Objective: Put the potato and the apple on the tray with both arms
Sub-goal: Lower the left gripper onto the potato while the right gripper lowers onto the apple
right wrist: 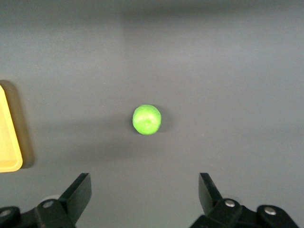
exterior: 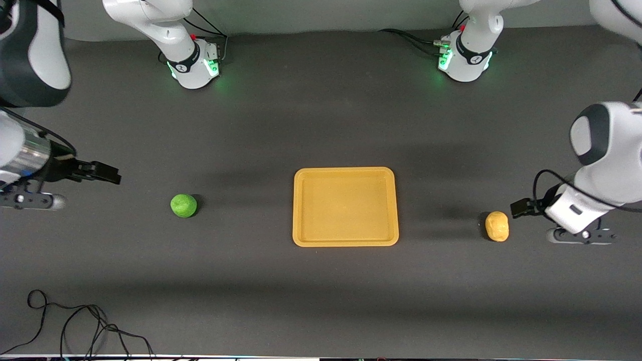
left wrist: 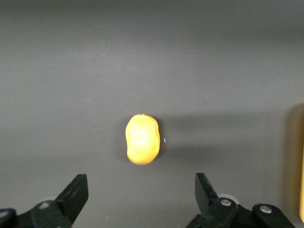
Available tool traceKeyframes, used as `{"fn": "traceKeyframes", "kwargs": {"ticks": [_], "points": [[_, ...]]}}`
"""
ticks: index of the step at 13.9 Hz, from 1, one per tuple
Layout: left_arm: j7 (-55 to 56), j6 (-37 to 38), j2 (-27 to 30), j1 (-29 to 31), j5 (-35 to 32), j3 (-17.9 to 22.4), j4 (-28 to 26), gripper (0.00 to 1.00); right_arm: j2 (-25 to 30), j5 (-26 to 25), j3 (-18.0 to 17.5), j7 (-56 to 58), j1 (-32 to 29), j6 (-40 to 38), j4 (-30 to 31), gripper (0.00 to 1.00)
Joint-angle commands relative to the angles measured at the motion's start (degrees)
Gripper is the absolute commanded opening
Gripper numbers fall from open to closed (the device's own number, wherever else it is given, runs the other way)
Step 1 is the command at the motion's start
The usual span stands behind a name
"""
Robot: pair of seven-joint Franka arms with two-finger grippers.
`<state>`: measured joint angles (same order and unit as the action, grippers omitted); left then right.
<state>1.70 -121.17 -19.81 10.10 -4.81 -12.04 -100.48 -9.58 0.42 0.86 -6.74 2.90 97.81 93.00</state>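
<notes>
My right gripper takes hold of the apple [exterior: 183, 205] by its round sides next, to place it on the yellow-orange tray [exterior: 346, 242].
The yellow-orange tray [exterior: 346, 242] lies empty at the table's middle. The green apple [exterior: 183, 205] sits on the table toward the right arm's end; the yellow-tan potato [exterior: 496, 226] sits toward the left arm's end. My right gripper [exterior: 114, 175] hangs open and empty over the table beside the apple, apart from it. In the right wrist view the apple [right wrist: 147, 119] lies ahead of the open gripper [right wrist: 145, 187], with a tray corner [right wrist: 7, 137] at the edge. My left gripper [exterior: 517, 208] hangs open close beside the potato. In the left wrist view the potato [left wrist: 142, 139] lies just ahead of the open gripper [left wrist: 141, 187].
A loose black cable [exterior: 75, 326] lies near the table's front edge toward the right arm's end. The two arm bases [exterior: 193, 62] [exterior: 464, 60] stand along the table's back edge. The table is dark grey.
</notes>
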Motion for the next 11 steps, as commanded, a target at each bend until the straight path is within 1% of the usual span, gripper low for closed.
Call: {"fn": "traceKeyframes", "kwargs": {"ticks": [1, 3, 4, 6, 7, 9, 11], "points": [[-0.6, -10.2, -0.7, 0.8, -0.7, -0.1, -6.7, 1.00, 0.6, 2.0, -0.4, 0.1, 0.4, 9.8, 9.7, 1.00], [-0.6, -16.1, -3.2, 1.1, -0.8, 0.0, -8.6, 1.00, 0.5, 2.7, -0.9, 0.1, 1.1, 17.7, 16.4, 1.00], [-0.4, -16.7, -4.3, 1.6, -0.8, 0.1, -8.7, 1.00, 0.3, 2.5, -1.0, 0.1, 1.1, 20.8, 19.3, 1.00], [-0.4, -16.6, -4.6, 1.9, -1.4, 0.1, -8.9, 1.00, -1.2, 0.7, -1.0, 0.2, 2.1, 24.3, 22.9, 1.00], [-0.4, -16.7, -4.7, 2.2, -2.9, 0.1, -9.4, 1.00, -1.8, -0.3, -1.0, 0.1, 2.0, 26.5, 24.8, 1.00], [0.0, -19.4, -5.4, 2.1, -5.5, 0.1, -11.5, 1.00, -3.0, -0.7, -1.0, 0.1, 2.0, 36.0, 30.5, 1.00], [0.1, -24.7, -6.2, 2.2, -5.5, 0.1, -14.6, 1.00, -5.7, -1.6, -0.9, 0.5, 1.9, 38.2, 30.9, 1.00]]}}
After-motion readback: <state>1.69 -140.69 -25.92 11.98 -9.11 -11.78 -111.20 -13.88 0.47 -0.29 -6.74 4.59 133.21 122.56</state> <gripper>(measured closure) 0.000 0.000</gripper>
